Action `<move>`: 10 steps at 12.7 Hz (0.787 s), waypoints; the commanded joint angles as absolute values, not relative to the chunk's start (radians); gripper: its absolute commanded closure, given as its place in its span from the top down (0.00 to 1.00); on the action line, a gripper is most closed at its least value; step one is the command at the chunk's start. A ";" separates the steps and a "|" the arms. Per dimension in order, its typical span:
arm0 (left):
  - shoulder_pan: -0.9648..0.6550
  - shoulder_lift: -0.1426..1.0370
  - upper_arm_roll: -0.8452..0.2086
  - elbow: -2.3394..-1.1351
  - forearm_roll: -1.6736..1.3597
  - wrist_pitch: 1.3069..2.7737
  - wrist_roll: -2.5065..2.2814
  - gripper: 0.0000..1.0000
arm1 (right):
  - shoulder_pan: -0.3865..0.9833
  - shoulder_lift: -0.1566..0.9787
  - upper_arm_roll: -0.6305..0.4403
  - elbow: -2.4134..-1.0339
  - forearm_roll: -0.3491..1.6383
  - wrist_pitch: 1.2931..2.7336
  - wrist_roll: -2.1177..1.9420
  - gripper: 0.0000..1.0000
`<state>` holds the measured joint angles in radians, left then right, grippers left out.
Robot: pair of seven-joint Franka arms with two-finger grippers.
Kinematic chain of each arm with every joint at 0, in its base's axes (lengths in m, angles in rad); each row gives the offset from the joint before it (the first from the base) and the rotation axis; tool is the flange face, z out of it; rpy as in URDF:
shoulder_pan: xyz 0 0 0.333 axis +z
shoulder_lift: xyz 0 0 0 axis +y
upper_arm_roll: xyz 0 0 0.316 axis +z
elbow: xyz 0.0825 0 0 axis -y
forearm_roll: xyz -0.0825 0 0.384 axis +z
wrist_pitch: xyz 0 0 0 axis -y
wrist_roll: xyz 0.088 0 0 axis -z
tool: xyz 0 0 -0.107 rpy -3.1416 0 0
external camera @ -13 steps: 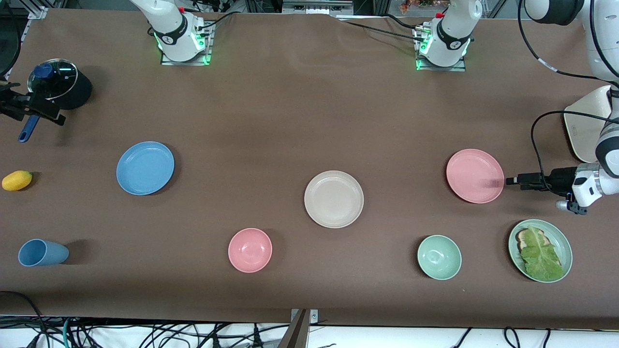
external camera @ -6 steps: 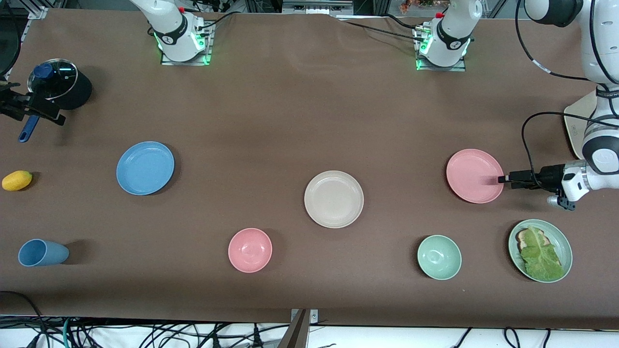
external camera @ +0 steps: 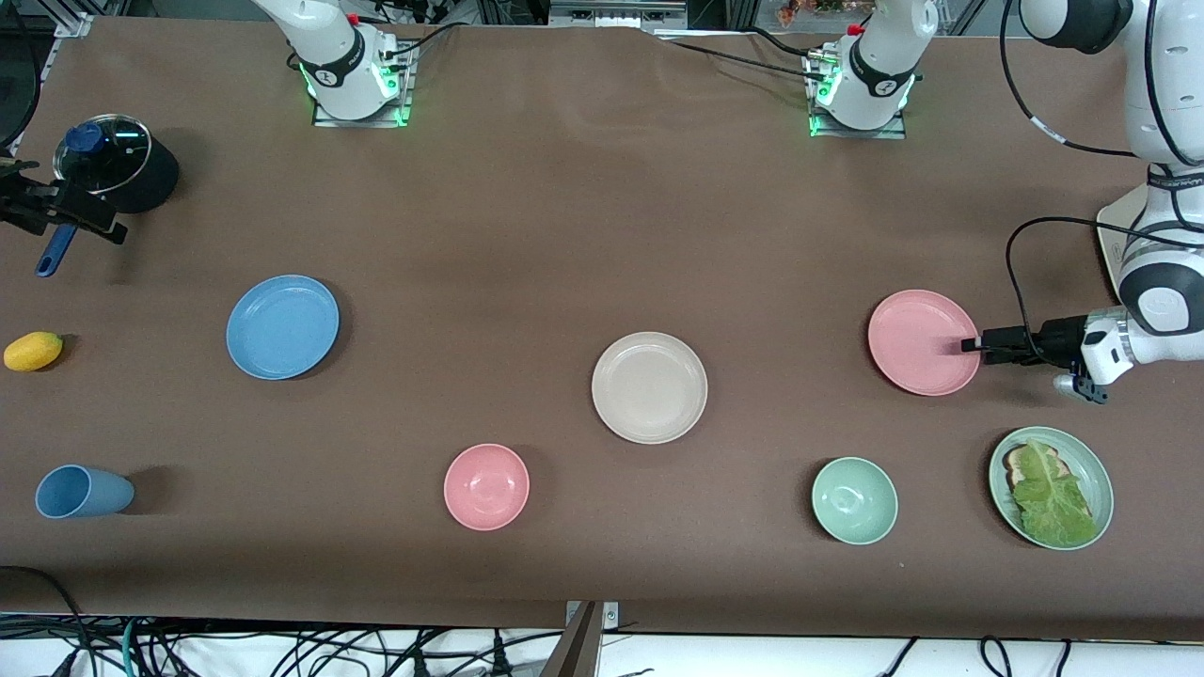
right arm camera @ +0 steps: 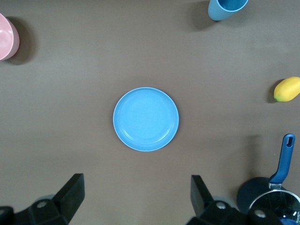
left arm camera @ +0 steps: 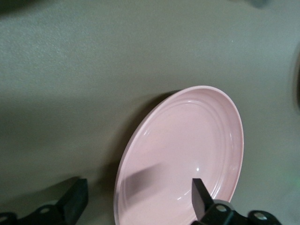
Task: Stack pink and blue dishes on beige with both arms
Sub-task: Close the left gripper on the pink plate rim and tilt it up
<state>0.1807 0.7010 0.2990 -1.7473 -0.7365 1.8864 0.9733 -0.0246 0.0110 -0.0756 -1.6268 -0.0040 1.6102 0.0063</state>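
Observation:
The fingers of my left gripper reach well past the plate's rim (external camera: pixel 976 323) (left arm camera: pixel 116 192), low over the pink plate and the table, so it is time to close and catch the plate.
The pink plate (external camera: pixel 917 338) lies flat on the table toward the left arm's end. My left gripper (external camera: pixel 974 345) is low at its rim and open. In the left wrist view one finger (left arm camera: pixel 200 199) is over the pink plate (left arm camera: pixel 187 140) and the other (left arm camera: pixel 75 199) is off the rim over the cloth, with the left gripper (left arm camera: pixel 138 197) straddling the edge. The blue plate (external camera: pixel 282 326) lies toward the right arm's end. My right gripper (external camera: pixel 94 224) hangs high near the pot and is open; the right wrist view shows the blue plate (right arm camera: pixel 146 118) far below the right gripper (right arm camera: pixel 136 192). The beige plate (external camera: pixel 649 386) sits mid-table, bare.
A pink bowl (external camera: pixel 486 486) and a green bowl (external camera: pixel 854 500) stand nearer the camera than the beige plate. A pale green plate (external camera: pixel 999 470) with lettuce lies close to the left gripper. A blue cup (external camera: pixel 80 492), a yellow fruit (external camera: pixel 33 351), a lidded pot (external camera: pixel 118 165) and a white board (external camera: pixel 1143 235) are also on the table.
My left gripper has slid toward the pink plate; its tip now reaches over the rim. The right arm and all the dishes have stayed put.

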 commanded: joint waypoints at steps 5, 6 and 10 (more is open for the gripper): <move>0.166 0.672 0.316 -1.779 -0.761 1.895 1.029 0.00 | -0.029 0.014 -0.075 -1.608 0.002 1.591 0.002 1.00; 0.166 0.672 0.318 -1.779 -0.759 1.890 1.029 0.00 | -0.029 0.014 -0.075 -1.608 0.002 1.591 0.003 1.00; 0.166 0.672 0.324 -1.773 -0.758 1.887 1.048 0.00 | -0.029 0.015 -0.075 -1.608 0.002 1.591 0.002 1.00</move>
